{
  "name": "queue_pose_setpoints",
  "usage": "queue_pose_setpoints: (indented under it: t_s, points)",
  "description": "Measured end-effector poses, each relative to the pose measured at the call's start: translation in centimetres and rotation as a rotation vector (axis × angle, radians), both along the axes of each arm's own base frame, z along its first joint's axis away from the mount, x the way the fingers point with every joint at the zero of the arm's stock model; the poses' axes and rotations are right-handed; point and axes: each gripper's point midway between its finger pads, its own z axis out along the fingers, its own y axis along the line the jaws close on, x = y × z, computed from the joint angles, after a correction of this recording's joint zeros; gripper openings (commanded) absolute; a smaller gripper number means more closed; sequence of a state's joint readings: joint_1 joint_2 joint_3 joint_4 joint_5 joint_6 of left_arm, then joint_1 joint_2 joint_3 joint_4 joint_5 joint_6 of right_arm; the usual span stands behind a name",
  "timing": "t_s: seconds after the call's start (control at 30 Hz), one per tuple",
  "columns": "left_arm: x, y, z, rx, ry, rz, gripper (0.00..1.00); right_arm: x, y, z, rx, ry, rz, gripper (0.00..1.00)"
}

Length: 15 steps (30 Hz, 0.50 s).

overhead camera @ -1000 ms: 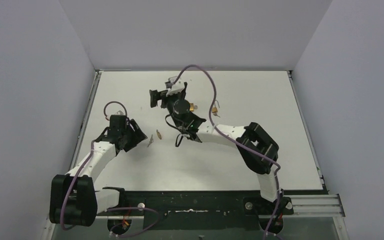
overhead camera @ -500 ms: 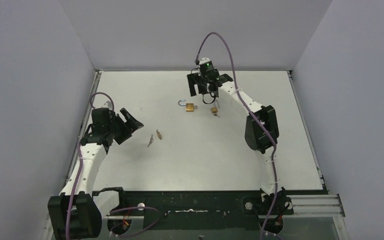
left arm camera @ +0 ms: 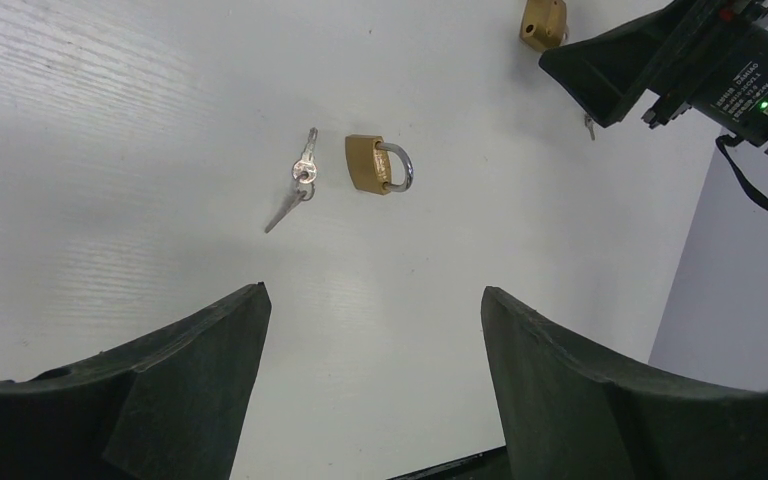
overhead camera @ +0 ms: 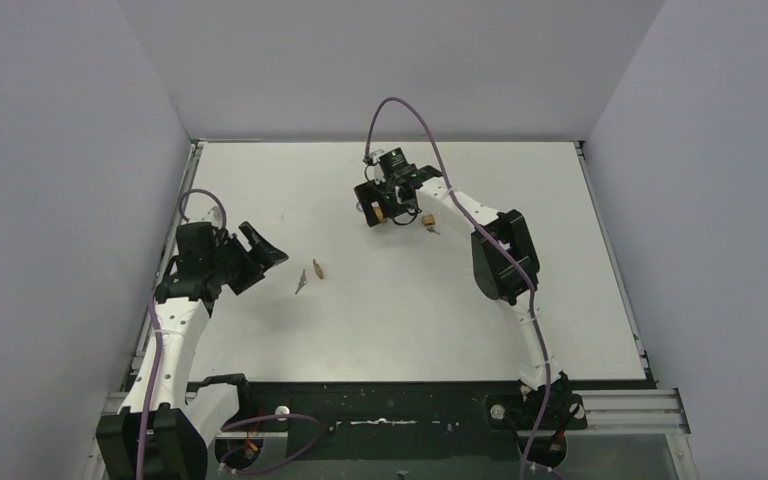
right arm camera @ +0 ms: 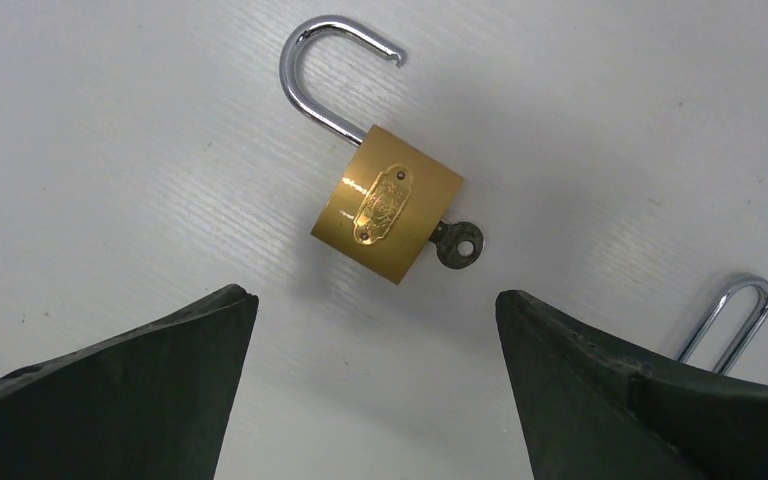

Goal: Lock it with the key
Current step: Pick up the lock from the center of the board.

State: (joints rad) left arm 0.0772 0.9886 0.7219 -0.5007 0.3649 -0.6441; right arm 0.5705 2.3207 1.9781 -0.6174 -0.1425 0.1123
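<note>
My left gripper will need the open shackle (right arm camera: 330,75) free to lock the brass padlock, so my right gripper should grab the padlock by its body (right arm camera: 388,205) next.
A brass padlock (right arm camera: 385,215) lies on the white table with its shackle (right arm camera: 330,75) swung open and a key (right arm camera: 457,245) in its base. My right gripper (right arm camera: 375,300) is open and hovers just above it, holding nothing. In the top view the right gripper (overhead camera: 380,205) covers this padlock. A smaller brass padlock (left arm camera: 375,163) with its shackle shut lies beside loose keys (left arm camera: 295,190) ahead of my left gripper (left arm camera: 372,292). The left gripper is open and empty. These also show in the top view as the small padlock (overhead camera: 317,267) and the keys (overhead camera: 301,283), right of the left gripper (overhead camera: 265,262).
A third brass padlock (overhead camera: 427,218) lies right of the right gripper; its shackle (right arm camera: 730,320) shows at the right wrist view's edge. Only its keys appear in the left wrist view (left arm camera: 543,22). The table's left rail (overhead camera: 175,230) is close behind the left arm.
My right gripper has moved down, and now covers the open padlock. The left arm has shifted only slightly. The padlocks and keys have not moved.
</note>
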Motion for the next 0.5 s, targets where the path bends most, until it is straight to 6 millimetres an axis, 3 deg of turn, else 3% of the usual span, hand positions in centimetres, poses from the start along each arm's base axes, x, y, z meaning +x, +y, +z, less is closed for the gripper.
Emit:
queue_pose_setpoints:
  t_s: [0.17, 0.3, 0.5]
  points:
    - [-0.5, 0.1, -0.2, -0.005, 0.011, -0.003, 0.75, 1.0, 0.2, -0.2, 0.004, -0.037, -0.005, 0.92]
    - [-0.7, 0.2, -0.3, -0.005, 0.015, -0.002, 0.75, 1.7, 0.0, -2.3, -0.014, -0.029, -0.008, 0.85]
    - [-0.8, 0.4, -0.3, -0.01, 0.013, -0.007, 0.75, 3.0, 0.5, -2.8, -0.003, -0.042, 0.0, 0.66]
